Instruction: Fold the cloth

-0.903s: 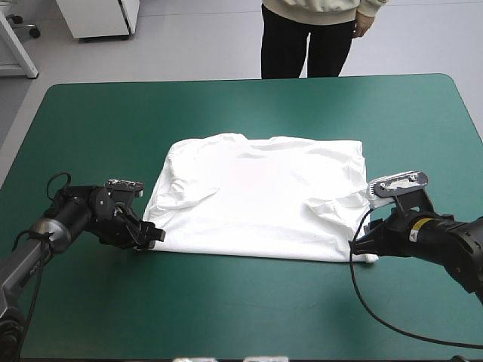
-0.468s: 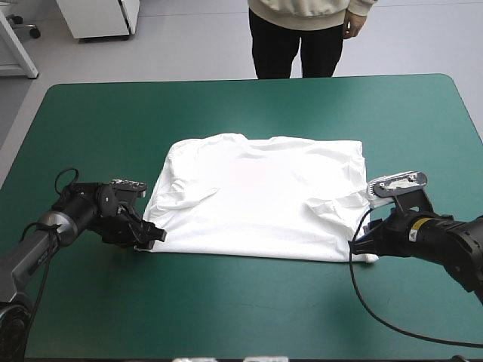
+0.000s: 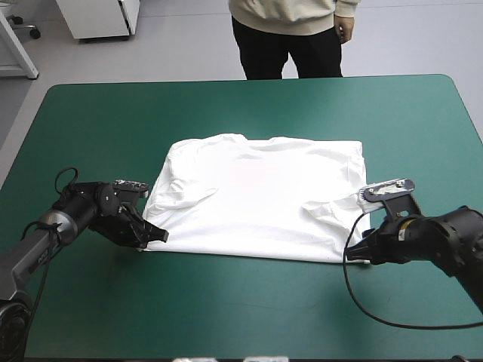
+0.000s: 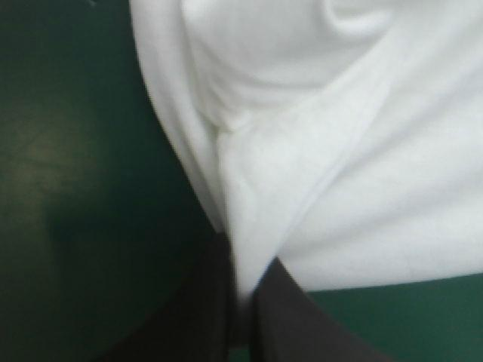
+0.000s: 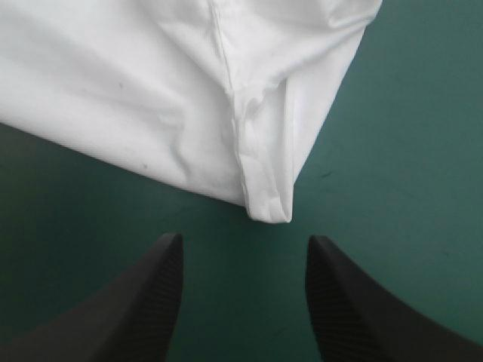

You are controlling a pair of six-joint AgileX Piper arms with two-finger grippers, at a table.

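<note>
I need to grab the T-shirt [image 3: 260, 196] by its folded near corner [image 3: 365, 260] with my right gripper next. The cloth narrows to an edge there, while the rest lies flat.
The white T-shirt [image 3: 260, 196] lies spread flat in the middle of the teal-green table, sleeves tucked in. My left gripper [image 3: 156, 237] sits low at its near left corner. In the left wrist view, that gripper [image 4: 243, 277] is shut on the T-shirt [image 4: 339, 166], a fold of white cloth pinched between the black fingers. My right gripper [image 3: 361, 253] is at the near right corner. In the right wrist view it [image 5: 244, 240] stands open, the corner of the T-shirt [image 5: 268, 211] just ahead of the fingertips and not between them.
The teal-green cover [image 3: 249, 113] shows on every side of the T-shirt, in a wide band toward the far edge and another toward the near edge [image 3: 241, 324].
My left gripper has shut on the shirt's near left corner. My right gripper has shifted slightly left along the near right corner, and its fingers stand a little wider.
</note>
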